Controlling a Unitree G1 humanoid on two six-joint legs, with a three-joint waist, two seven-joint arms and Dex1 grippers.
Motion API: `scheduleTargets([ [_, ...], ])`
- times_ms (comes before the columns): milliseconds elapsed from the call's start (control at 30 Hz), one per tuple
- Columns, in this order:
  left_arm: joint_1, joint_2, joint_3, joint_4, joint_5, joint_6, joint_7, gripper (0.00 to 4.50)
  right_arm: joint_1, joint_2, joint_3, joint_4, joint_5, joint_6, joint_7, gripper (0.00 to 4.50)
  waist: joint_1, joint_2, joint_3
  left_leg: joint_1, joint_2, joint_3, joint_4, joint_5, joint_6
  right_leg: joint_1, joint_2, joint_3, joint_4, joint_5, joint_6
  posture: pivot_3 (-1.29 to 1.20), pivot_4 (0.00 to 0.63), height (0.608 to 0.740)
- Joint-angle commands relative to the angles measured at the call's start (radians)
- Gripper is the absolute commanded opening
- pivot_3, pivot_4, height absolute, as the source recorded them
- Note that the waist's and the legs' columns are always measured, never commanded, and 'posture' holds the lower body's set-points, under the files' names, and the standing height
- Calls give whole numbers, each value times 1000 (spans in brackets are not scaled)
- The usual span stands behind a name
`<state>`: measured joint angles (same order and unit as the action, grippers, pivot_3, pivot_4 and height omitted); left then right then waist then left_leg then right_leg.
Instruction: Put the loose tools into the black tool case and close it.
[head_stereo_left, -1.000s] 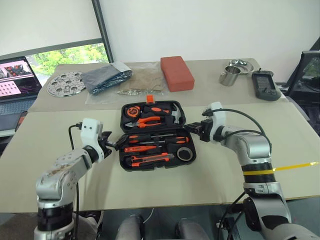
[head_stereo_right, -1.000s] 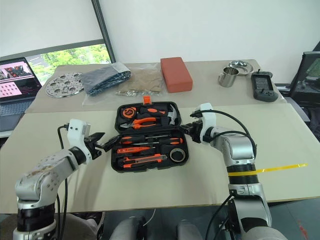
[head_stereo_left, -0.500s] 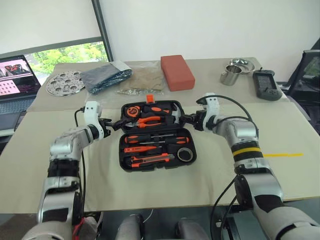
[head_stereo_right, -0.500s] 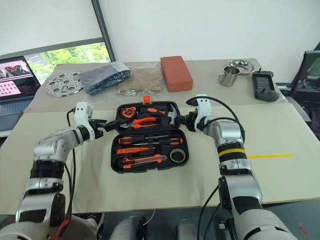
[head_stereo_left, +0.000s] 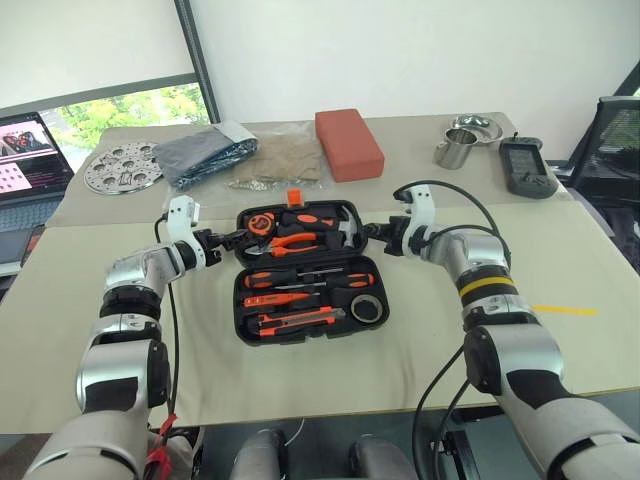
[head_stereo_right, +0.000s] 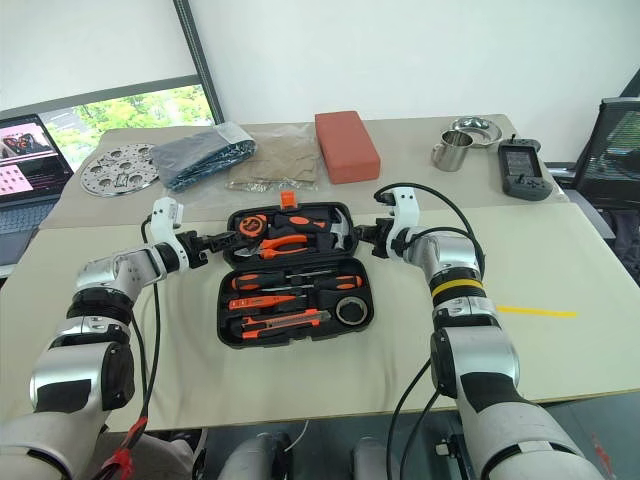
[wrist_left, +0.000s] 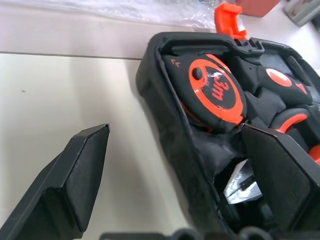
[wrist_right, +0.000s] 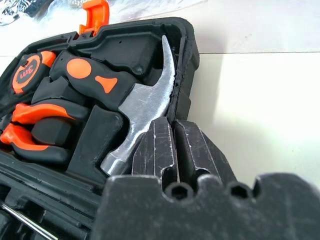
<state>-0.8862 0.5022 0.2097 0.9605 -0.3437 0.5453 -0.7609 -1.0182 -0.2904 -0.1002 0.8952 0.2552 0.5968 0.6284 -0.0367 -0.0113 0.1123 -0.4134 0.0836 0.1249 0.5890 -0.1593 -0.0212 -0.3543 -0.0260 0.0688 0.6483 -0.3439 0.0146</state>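
Observation:
I should next close the case (head_stereo_left: 300, 336) over the screwdrivers: my left gripper grabs the case's far half by its side beside the tape measure.
The black tool case (head_stereo_left: 300, 336) lies open on the table, orange latch (wrist_left: 227, 12) at its far edge. Two screwdrivers (head_stereo_left: 310, 280), a slim orange tester (head_stereo_left: 283, 298), the utility knife (head_stereo_left: 300, 320) and the black tape roll (head_stereo_left: 368, 310) sit in the near half. The far half holds a tape measure (wrist_left: 215, 90), pliers (head_stereo_left: 295, 240) and a hammer (wrist_right: 145, 105). My left gripper (head_stereo_left: 235, 240) is open astride that half's left wall, one finger inside and one outside. At the right rim, beside the hammer head, my right gripper (head_stereo_left: 368, 236) is shut, its tips touching the rim.
Behind the case lie a red-orange block (head_stereo_left: 348, 143), a clear bag with something tan-brown in it, a dark bag (head_stereo_left: 205, 152) and a perforated metal disc (head_stereo_left: 122, 165). A laptop (head_stereo_left: 35, 145) stands far left. A metal cup (head_stereo_left: 452, 152), bowl (head_stereo_left: 475, 127) and handheld device (head_stereo_left: 527, 165) sit far right.
Both grippers moved away from me, from beside the case's near half to the sides of its far half. The right gripper closed; the left stayed open.

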Motion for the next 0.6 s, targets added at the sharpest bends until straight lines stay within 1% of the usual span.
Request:
scheduleTargets([
  [33, -31, 3, 3, 22, 16, -38, -12, 4500, -24, 5, 4, -9, -8, -20, 15, 49, -1, 0, 0, 0, 0, 0, 0, 0, 0, 0, 0, 0, 0, 0, 0, 0, 150, 740],
  [267, -56, -17, 20, 70, 31, -74, 26, 4500, -12, 7, 13, -44, -11, -6, 17, 49, -2, 0, 0, 0, 0, 0, 0, 0, 0, 0, 0, 0, 1, 0, 0, 0, 150, 740],
  [300, -59, -18, 23, 76, 32, -77, 34, 3963, -11, 7, 12, -48, -11, -5, 16, 0, -2, 0, 0, 0, 0, 0, 0, 0, 0, 0, 0, 0, 1, 0, 0, 0, 150, 740],
  [333, -60, -19, 22, 79, 34, -80, 35, 3720, -10, 7, 11, -52, -11, -3, 14, 0, -2, 0, 0, 0, 0, 0, 0, 0, 0, 0, 0, 0, 1, 0, 0, 0, 150, 740],
  [433, -62, -20, 20, 83, 37, -86, 28, 2546, -6, 5, 7, -60, -11, 0, 11, 0, -2, 0, 0, 0, 0, 0, 0, 0, 0, 0, 0, 0, 1, 0, 0, 0, 150, 740],
  [467, -59, -20, 15, 79, 41, -94, 19, 2359, -4, 5, 6, -63, -10, 1, 10, 0, -3, 0, 0, 0, 0, 0, 0, 0, 0, 0, 0, 0, 1, 0, 0, 0, 150, 740],
  [500, -55, -21, 9, 71, 45, -105, 6, 1845, 0, 4, 4, -70, -8, 4, 8, 0, -3, 0, 0, 0, 0, 0, 0, 0, -1, 0, 0, 0, 1, 0, 0, 0, 150, 740],
  [533, -53, -22, 4, 57, 42, -99, -17, 1627, 5, 3, -1, -82, -3, 9, 4, 0, -2, 0, 0, 0, 0, 1, 0, 0, -1, 0, 0, 0, 1, 0, 0, 0, 150, 740],
  [567, -51, -23, -3, 41, 39, -92, -44, 1277, 12, 3, -8, -97, 3, 15, -2, 0, -2, 0, 0, 0, 0, 1, 0, 1, -1, 0, 0, 0, 1, 0, 0, 0, 150, 740],
  [600, -50, -24, -7, 31, 37, -87, -63, 1070, 18, 3, -12, -107, 6, 19, -6, 0, -2, 0, 0, 0, 0, 1, 0, 1, -1, 0, 0, 0, 1, 0, 0, 0, 150, 740],
])
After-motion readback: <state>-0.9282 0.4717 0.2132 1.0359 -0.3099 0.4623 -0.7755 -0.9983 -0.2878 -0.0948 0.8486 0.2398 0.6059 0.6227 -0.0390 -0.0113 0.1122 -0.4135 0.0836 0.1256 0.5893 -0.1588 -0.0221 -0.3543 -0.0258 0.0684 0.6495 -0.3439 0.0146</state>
